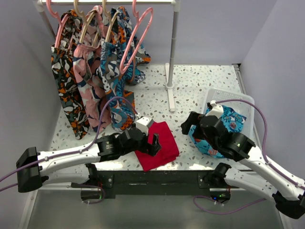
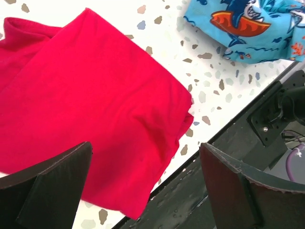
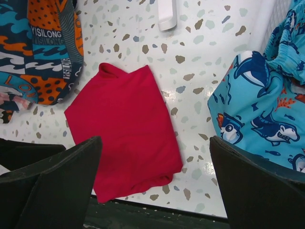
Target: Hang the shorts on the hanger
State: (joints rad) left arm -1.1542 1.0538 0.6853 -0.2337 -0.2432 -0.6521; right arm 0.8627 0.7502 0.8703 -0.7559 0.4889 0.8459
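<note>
My right gripper grabs their gathered waistband edge next, to lay out the turquoise shorts with the waistband accessible for the hanger.
The turquoise shorts with shark print lie bunched, spilling out of a white basket at the right. They also show in the left wrist view and the right wrist view. The empty pink hanger hangs tilted on the rack at the back. My left gripper is open and empty over a plain red cloth, its jaws wide apart. My right gripper is open and empty, just left of the shorts and above the table.
Several patterned shorts hang on wooden and pink hangers on the rack at the back left. The rack's white post and foot stand mid-table. The red cloth reaches the table's near edge.
</note>
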